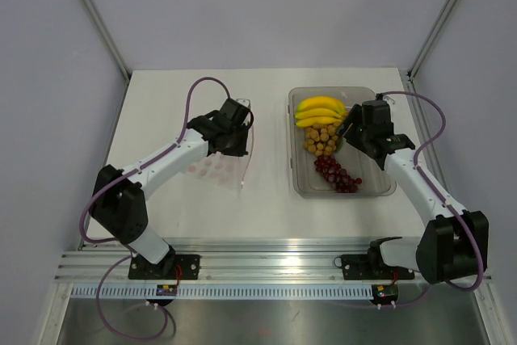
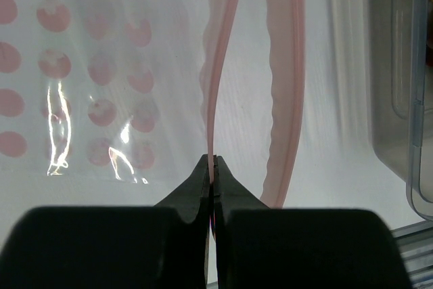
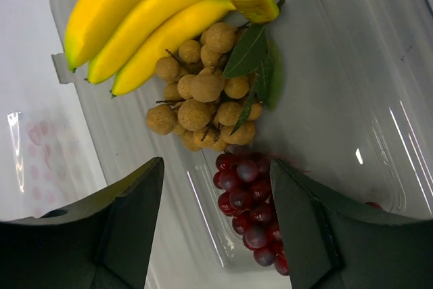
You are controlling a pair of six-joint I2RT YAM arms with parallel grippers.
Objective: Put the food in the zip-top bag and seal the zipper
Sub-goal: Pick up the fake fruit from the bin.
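Note:
The right gripper grabs the yellow bananas by their joined stem end (image 1: 343,111) next, leaving the bananas' tips free to enter the bag's opening.
The clear zip-top bag (image 1: 216,166) with pink-red dots lies left of centre; it also shows in the left wrist view (image 2: 101,79). My left gripper (image 1: 240,123) (image 2: 214,162) is shut on one strip of the pink zipper (image 2: 215,93); the other strip (image 2: 287,93) hangs apart, so the mouth is open. The yellow bananas (image 1: 320,109) (image 3: 149,21), the tan round fruits (image 1: 321,140) (image 3: 203,96) and the dark red grapes (image 1: 337,174) (image 3: 247,201) lie in the clear tray (image 1: 297,175). My right gripper (image 1: 353,124) (image 3: 216,170) is open above the tray, beside the bananas' stem end and the tan fruits.
The rigid clear tray's wall (image 2: 406,99) stands just right of the bag. Its rim (image 3: 61,72) lies beside the bananas. An aluminium rail (image 1: 266,268) runs along the near table edge. Grey walls enclose the sides and back.

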